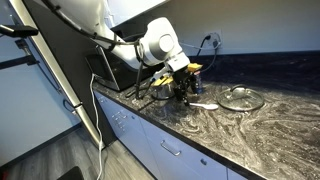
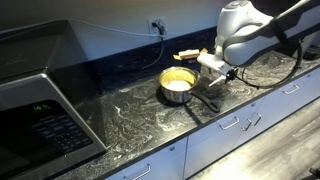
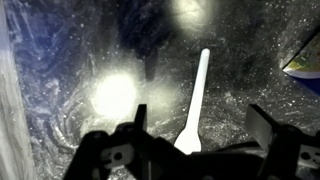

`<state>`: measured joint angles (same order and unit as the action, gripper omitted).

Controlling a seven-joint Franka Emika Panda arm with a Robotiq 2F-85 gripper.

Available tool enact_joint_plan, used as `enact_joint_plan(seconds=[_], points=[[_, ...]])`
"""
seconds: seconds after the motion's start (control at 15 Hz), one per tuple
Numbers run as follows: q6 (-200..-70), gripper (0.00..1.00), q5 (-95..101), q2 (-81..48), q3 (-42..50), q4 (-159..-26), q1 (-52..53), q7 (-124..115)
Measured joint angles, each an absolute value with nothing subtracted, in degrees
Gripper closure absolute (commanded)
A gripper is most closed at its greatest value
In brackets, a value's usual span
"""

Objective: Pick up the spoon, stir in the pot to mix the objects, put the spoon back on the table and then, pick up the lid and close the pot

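Observation:
I will next grab the slim handle of the white spoon (image 3: 197,92) across its sides; its bowl end stays free to stir the pot.
The white spoon (image 3: 197,92) lies flat on the dark marble table (image 3: 70,60), its bowl end between my fingers in the wrist view. It also shows in an exterior view (image 1: 205,104). My gripper (image 3: 202,125) is open and empty, hovering just above the spoon, and it shows in both exterior views (image 1: 184,90) (image 2: 216,72). The steel pot (image 2: 178,86) holds a yellow mass of objects (image 2: 178,79) and stands right beside the gripper; in an exterior view it is partly hidden behind the arm (image 1: 160,90). The glass lid (image 1: 241,98) lies on the table past the spoon.
A blue box with a yellow top (image 2: 188,55) stands behind the pot near the wall, and its corner shows in the wrist view (image 3: 305,62). A microwave (image 2: 35,110) sits at one end of the counter. A wall socket with a cable (image 2: 156,25) is above the pot.

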<state>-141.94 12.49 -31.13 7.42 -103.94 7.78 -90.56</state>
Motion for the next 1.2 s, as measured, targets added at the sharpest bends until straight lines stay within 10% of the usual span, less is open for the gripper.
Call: enact_joint_plan(seconds=[0.33,1.0,1.2], points=[[-141.1,0.12,12.4,-34.1,7.6,-101.0,8.1,-90.6],[-137.3,0.99,12.3,-35.8,7.7,-98.7,8.6,-90.6],[-136.7,0.97,12.3,-35.9,7.8,-98.4,8.7,-90.6]])
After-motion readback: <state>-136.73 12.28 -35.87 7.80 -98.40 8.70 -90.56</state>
